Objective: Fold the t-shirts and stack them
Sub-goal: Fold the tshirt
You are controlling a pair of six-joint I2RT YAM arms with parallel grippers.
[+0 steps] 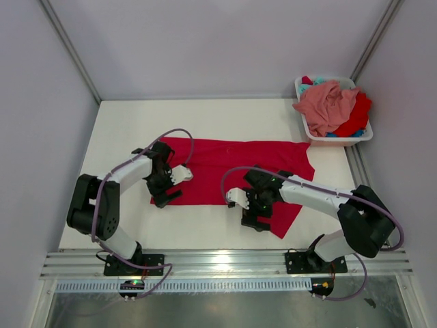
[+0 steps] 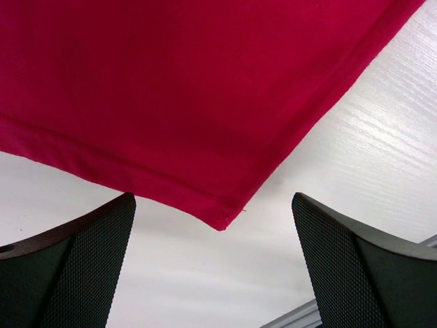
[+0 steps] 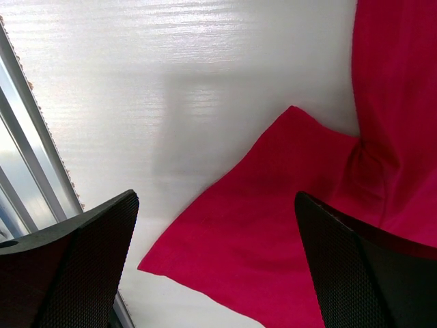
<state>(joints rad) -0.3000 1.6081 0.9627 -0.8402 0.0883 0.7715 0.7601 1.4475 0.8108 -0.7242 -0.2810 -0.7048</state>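
The left gripper grabs the near hem corner of the bright red t-shirt next, to fold the near edge of the bright red t-shirt [image 1: 225, 171] over lengthwise.
A bright red t-shirt [image 1: 225, 171] lies partly folded on the white table, its far side already turned in. My left gripper [image 1: 166, 197] is open and empty just above the shirt's near left hem corner [image 2: 220, 222], which lies between and ahead of its fingers [image 2: 82, 273]. My right gripper [image 1: 255, 221] is open and empty over the near right sleeve [image 3: 273, 246], whose pointed corner [image 3: 147, 265] lies by its left finger [image 3: 75, 273]. A salmon pink shirt [image 1: 328, 106], another red one [image 1: 358, 113] and a bit of teal cloth [image 1: 319, 83] are heaped in the basket.
The white plastic basket [image 1: 341, 141] stands at the back right corner. A metal rail [image 1: 225, 263] runs along the table's near edge and shows in the right wrist view [image 3: 27, 150]. Grey walls enclose the table on three sides.
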